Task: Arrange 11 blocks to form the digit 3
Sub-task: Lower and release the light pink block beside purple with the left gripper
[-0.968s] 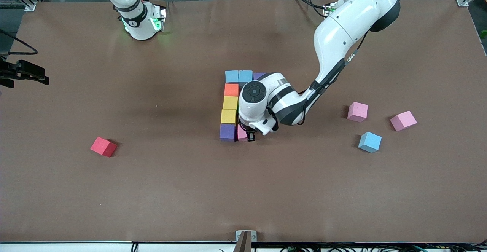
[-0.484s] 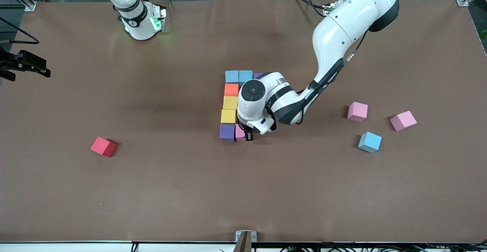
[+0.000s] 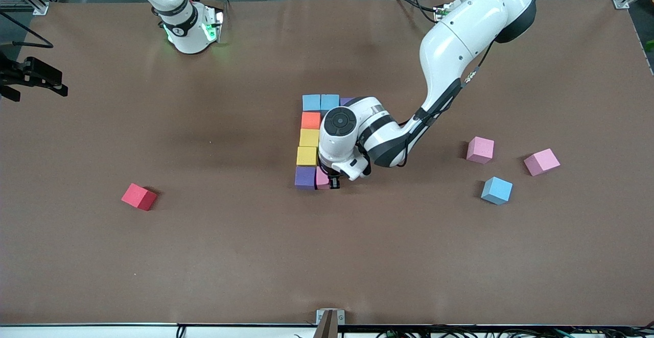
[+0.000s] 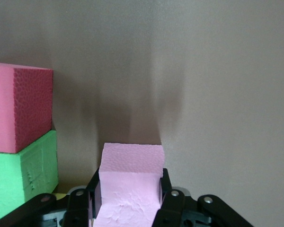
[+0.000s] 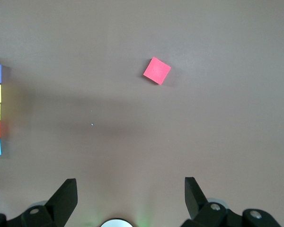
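The pink block's lower edge meets the table, level with the purple block beside it, so it is now time for my left gripper to open.
A column of blocks stands mid-table: two blue (image 3: 320, 102) and a partly hidden purple at the end farthest from the front camera, then orange (image 3: 310, 120), two yellow (image 3: 308, 146) and purple (image 3: 305, 176). My left gripper (image 3: 330, 181) (image 4: 129, 183) is shut on a pink block (image 3: 322, 178) (image 4: 131, 158), low at the table right beside that purple block. In the left wrist view a red block (image 4: 19, 109) and a green block (image 4: 21, 175) show beside it; my arm hides them in the front view. My right gripper (image 5: 130, 189) hangs open and holds nothing, and the arm waits near its base (image 3: 191, 29).
Loose blocks lie apart: a red one (image 3: 139, 196) (image 5: 157, 70) toward the right arm's end, two pink (image 3: 480, 149) (image 3: 541, 162) and a blue (image 3: 496, 190) toward the left arm's end. A black device (image 3: 30, 75) juts in at the table's edge.
My left gripper has carried the pink block a little closer to the purple block and settled. The right arm has moved its open gripper a little toward the back, at the table's left edge.
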Robot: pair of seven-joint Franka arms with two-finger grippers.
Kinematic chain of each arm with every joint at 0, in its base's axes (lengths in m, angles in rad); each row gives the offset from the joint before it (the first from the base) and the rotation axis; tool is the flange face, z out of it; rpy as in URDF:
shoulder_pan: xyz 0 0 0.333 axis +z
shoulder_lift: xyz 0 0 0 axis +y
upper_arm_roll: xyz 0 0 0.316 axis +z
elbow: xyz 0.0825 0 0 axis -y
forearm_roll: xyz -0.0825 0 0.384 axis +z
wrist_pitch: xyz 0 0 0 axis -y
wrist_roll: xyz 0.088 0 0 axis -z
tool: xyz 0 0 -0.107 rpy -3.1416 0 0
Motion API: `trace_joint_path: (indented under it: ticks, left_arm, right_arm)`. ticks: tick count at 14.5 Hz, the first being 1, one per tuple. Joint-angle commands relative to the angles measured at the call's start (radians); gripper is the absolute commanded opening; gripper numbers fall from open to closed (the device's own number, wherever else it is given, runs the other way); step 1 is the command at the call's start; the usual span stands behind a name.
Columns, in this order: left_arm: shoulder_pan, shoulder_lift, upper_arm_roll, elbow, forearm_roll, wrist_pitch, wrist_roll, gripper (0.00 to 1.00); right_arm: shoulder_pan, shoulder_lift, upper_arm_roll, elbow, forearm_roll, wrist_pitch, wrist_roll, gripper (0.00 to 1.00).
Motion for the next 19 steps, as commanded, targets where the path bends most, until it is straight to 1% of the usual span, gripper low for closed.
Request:
trace_joint_path:
  ticks: [1,5,6,7,8,9,10,11,15,17,19]
  left_arm:
    - [-0.006,0.012,0.004,0.008,0.018,0.019,0.003,0.33]
    - [-0.006,0.014,0.004,0.008,0.018,0.021,0.004,0.34]
    - [-0.006,0.017,0.006,0.008,0.018,0.021,0.004,0.36]
    - [-0.006,0.018,0.004,0.008,0.018,0.021,0.004,0.42]
    - [-0.008,0.018,0.006,0.008,0.018,0.021,0.006,0.5]
    - [-0.006,0.018,0.004,0.008,0.018,0.021,0.007,0.62]
    - [-0.006,0.017,0.006,0.008,0.018,0.021,0.007,0.78]
    - [-0.005,0.012,0.004,0.008,0.018,0.019,0.014,1.0]
    - [0.003,-0.046,0.003,0.011,0.021,0.003,0.035,1.0]
    - [0.012,-0.092,-0.003,0.011,0.023,-0.058,0.052,1.0]
    - [0.012,-0.15,-0.005,0.008,0.023,-0.152,0.134,1.0]
  right_arm:
    - [-0.013,-0.034,0.014,-0.031,0.004,-0.003,-0.005,1.0]
    - [-0.013,-0.05,0.014,-0.042,0.005,-0.025,-0.003,1.0]
    - [-0.013,-0.056,0.014,-0.043,0.005,-0.039,-0.003,1.0]
    - [-0.013,-0.071,0.014,-0.043,0.005,-0.052,-0.003,1.0]
    - [-0.013,-0.083,0.015,-0.043,0.005,-0.063,-0.005,1.0]
    - [-0.015,-0.085,0.015,-0.043,0.005,-0.068,-0.005,1.0]
    - [-0.015,-0.085,0.015,-0.043,0.005,-0.066,-0.006,1.0]
    - [-0.015,-0.083,0.015,-0.043,0.004,-0.06,-0.006,1.0]
    - [-0.004,-0.08,0.015,-0.05,0.005,-0.033,-0.006,1.0]
    - [-0.001,-0.079,0.015,-0.048,0.004,-0.002,-0.006,1.0]
    - [0.001,-0.077,0.017,-0.048,0.004,0.012,-0.006,1.0]
